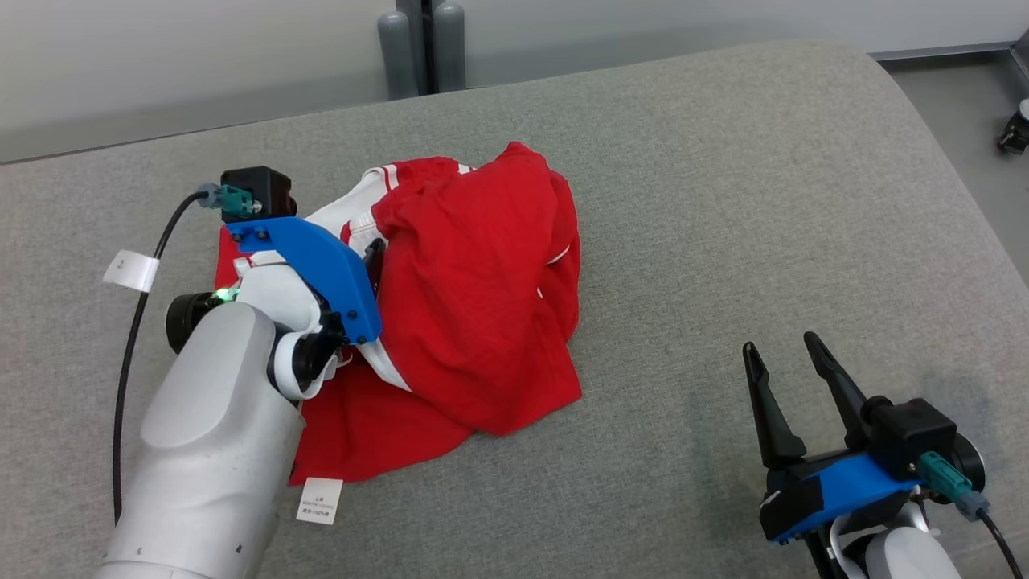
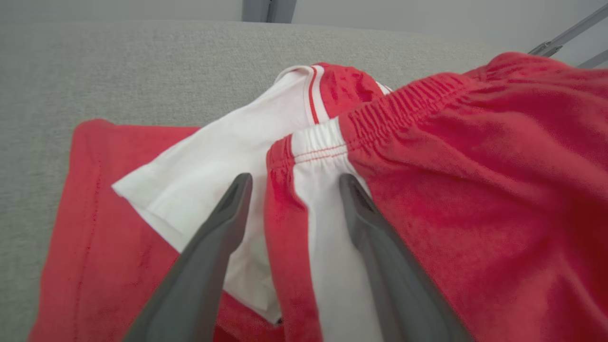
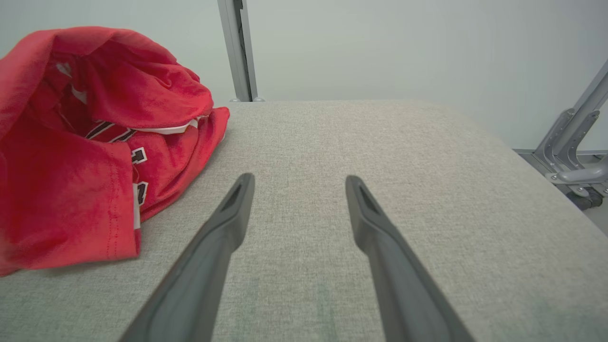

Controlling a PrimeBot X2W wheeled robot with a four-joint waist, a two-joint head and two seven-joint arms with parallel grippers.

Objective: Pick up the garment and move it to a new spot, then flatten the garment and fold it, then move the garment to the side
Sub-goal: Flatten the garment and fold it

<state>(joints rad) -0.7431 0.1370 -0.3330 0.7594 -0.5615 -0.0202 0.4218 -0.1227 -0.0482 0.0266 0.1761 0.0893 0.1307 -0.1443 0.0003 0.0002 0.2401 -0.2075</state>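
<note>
My left gripper picks up the garment by its gathered waistband (image 2: 308, 151) next, since a fold at the white stripe (image 2: 305, 222) stands up from the slack cloth.
A crumpled red garment (image 1: 474, 281) with white side panels and an elastic waistband lies on the grey padded table (image 1: 723, 201), left of centre. My left gripper (image 1: 371, 269) is down on its left part, mostly hidden under the blue wrist bracket. In the left wrist view the left gripper (image 2: 293, 183) is open, its two fingers astride a raised fold of the garment (image 2: 475, 166) where a white stripe meets the waistband. My right gripper (image 1: 781, 346) hovers open over bare table at the lower right, well clear of the cloth. The right gripper (image 3: 299, 179) sees the garment (image 3: 71, 142) off to its left.
A white care label (image 1: 320, 500) sticks out from the near edge of a second garment, a red jersey lying under the first. A black cable (image 1: 129, 338) with a white tag runs along my left arm. Grey posts (image 1: 422, 48) stand behind the table. The table's rounded right edge drops to floor with a metal frame (image 3: 574, 156).
</note>
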